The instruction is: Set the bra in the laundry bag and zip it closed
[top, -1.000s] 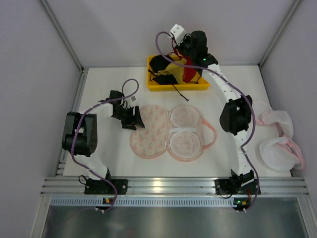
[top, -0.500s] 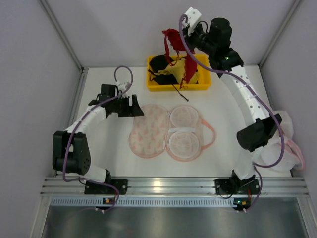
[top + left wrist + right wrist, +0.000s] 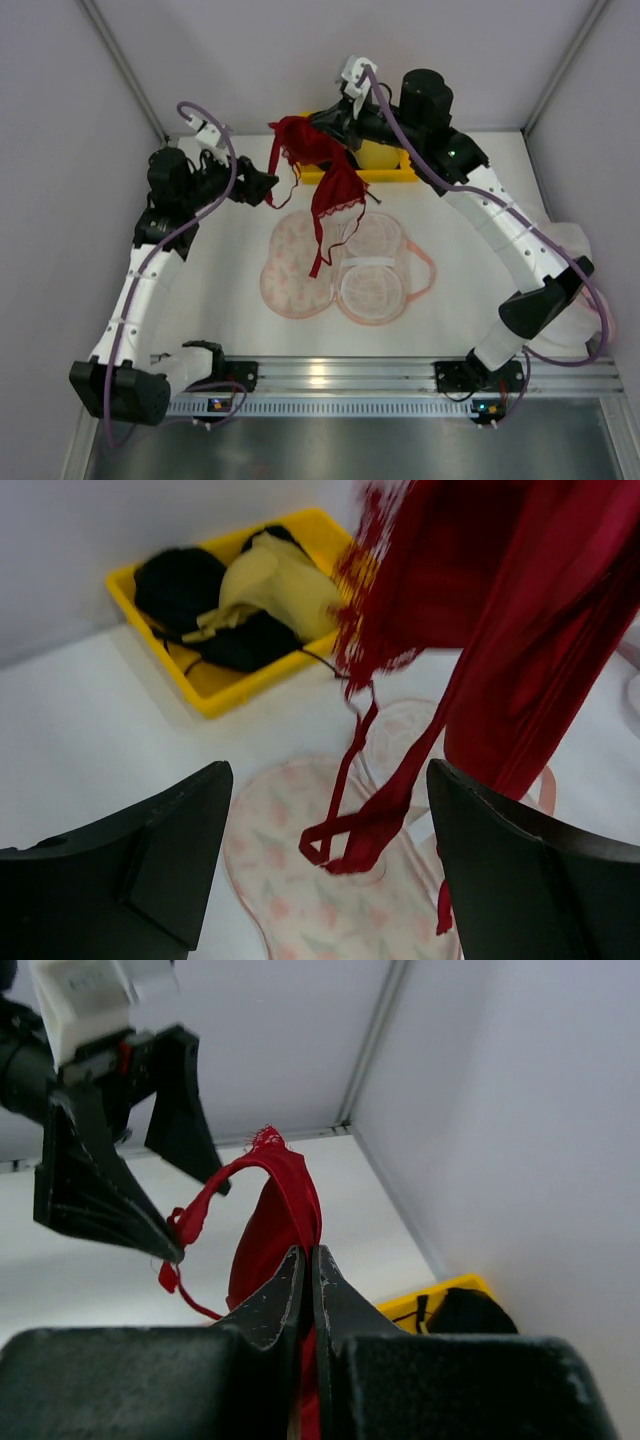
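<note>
My left gripper reaches the bra and grabs its loose strap end next, so the bra will be held by both my grippers instead of only the right one.
My right gripper (image 3: 322, 125) is shut on the red lacy bra (image 3: 337, 190) and holds it in the air. The bra hangs down with its straps dangling over the laundry bag (image 3: 300, 265), which lies open and flat on the table. In the right wrist view the jaws (image 3: 308, 1258) pinch the bra's red fabric (image 3: 285, 1200). My left gripper (image 3: 268, 186) is open and raised, just left of the hanging bra. In the left wrist view the bra (image 3: 500, 630) hangs beyond the open gripper (image 3: 330, 815), with the bag (image 3: 290, 890) below.
A yellow bin (image 3: 385, 172) at the back holds black and yellow bras (image 3: 255, 590). Two plain white pink-edged bags (image 3: 560, 295) lie at the table's right edge. Walls close in the table at the back and sides.
My right gripper lifted the red bra out of the yellow bin and carried it left and forward over the bag. My left arm rose and swung up toward the bra.
</note>
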